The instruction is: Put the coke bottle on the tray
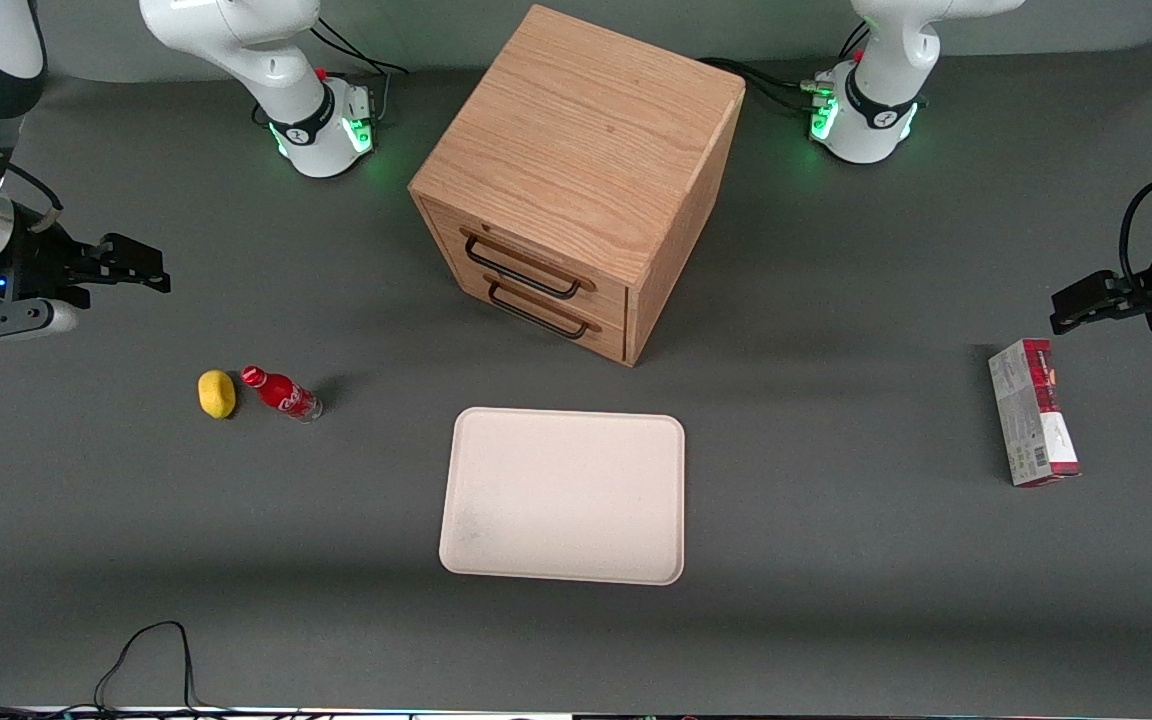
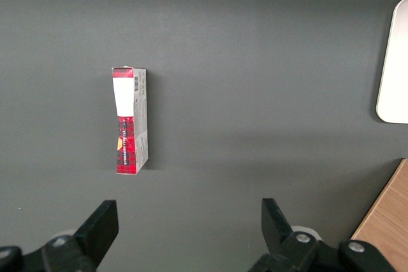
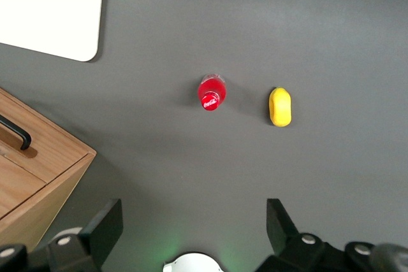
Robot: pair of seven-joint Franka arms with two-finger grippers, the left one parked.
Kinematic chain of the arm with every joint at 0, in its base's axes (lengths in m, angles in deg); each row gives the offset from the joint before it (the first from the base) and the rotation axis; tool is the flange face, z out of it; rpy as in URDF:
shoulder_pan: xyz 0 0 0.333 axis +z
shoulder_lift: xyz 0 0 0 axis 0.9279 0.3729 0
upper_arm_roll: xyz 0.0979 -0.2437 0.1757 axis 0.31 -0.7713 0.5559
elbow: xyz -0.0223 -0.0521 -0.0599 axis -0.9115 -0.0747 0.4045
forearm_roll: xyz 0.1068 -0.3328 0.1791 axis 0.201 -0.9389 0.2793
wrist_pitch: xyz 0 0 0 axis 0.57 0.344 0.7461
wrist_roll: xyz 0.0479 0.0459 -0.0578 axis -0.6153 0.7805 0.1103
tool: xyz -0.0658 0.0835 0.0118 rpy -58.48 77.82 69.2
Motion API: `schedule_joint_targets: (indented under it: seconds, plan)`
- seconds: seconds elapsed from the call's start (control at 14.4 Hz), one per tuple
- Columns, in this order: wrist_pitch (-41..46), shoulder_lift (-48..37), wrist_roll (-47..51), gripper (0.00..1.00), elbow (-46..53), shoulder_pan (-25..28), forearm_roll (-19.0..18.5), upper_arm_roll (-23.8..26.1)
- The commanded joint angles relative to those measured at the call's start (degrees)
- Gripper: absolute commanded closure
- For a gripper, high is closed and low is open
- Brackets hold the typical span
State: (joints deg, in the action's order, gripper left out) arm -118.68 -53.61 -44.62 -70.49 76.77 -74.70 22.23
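Note:
My gripper grabs the bottle by its red cap end (image 1: pixel 254 377) next, to place the coke bottle on the tray (image 1: pixel 564 495).
The coke bottle (image 1: pixel 281 394) (image 3: pixel 211 93), small and red with a red cap, stands upright on the grey table. It is apart from the tray, toward the working arm's end. The cream-white tray (image 1: pixel 564 495) (image 3: pixel 51 11) lies flat in front of the cabinet with nothing on it. My gripper (image 1: pixel 141 268) (image 3: pixel 194 218) hangs open and empty above the table at the working arm's end. It is farther from the front camera than the bottle and well clear of it.
A yellow lemon-like lump (image 1: pixel 217 393) (image 3: pixel 280 106) lies close beside the bottle. An oak two-drawer cabinet (image 1: pixel 576 170) (image 3: pixel 32 176) stands mid-table with its drawers shut. A red-and-grey carton (image 1: pixel 1033 425) (image 2: pixel 130 120) lies toward the parked arm's end. A black cable (image 1: pixel 151 650) loops at the table's near edge.

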Motion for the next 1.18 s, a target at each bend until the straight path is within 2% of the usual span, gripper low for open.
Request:
schedule_joint_targets:
  seconds: [0.0,1.11]
  plan:
    - [1.3,0.7,-1.0,0.00,2.2,0.0,-0.5,-0.7]
    - [2.1,0.2,-1.0,0.00,2.2,-1.1,-0.4,-0.4]
